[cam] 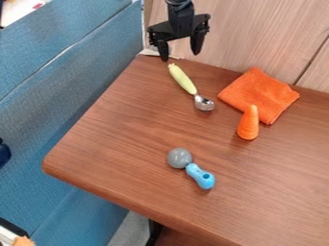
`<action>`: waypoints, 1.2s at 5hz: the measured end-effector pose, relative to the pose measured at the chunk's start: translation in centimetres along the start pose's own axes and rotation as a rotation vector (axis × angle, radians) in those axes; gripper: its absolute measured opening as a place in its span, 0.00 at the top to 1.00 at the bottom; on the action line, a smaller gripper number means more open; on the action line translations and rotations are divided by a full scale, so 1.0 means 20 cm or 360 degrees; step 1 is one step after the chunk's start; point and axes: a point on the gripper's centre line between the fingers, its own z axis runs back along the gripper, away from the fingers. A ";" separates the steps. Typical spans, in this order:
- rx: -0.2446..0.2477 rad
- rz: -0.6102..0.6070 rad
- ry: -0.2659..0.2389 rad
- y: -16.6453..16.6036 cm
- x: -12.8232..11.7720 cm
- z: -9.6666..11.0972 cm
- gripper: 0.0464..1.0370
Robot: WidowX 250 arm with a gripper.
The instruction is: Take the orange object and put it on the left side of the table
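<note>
I next need to grab the orange object by its narrow end with my gripper, to put it on the side of the table by the blue couch.
My gripper [181, 52] hangs at the top of the view, over the table's back left corner, with its two fingers spread and nothing between them. An orange carrot-shaped object [248, 124] lies right of centre on the brown table [128, 139], its narrow end touching or overlapping the lower edge of an orange cloth [257, 92]. Both orange things are to the right of the gripper and nearer the camera.
A spoon with a yellow-green handle [183, 79] lies just below the gripper. Near the middle front is a scoop with a round grey head [179, 157] and a blue handle [200, 176]. Wood panelling [257, 33] stands behind the table, a blue couch [77, 77] along its left.
</note>
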 end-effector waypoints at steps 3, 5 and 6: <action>0.0110 -0.0203 -0.0064 0.02 0.37 -0.03 0.04; 0.0274 -0.0488 -0.0031 0.13 0.63 0.10 0.04; 0.0303 -0.0651 -0.0053 0.20 0.74 0.11 0.04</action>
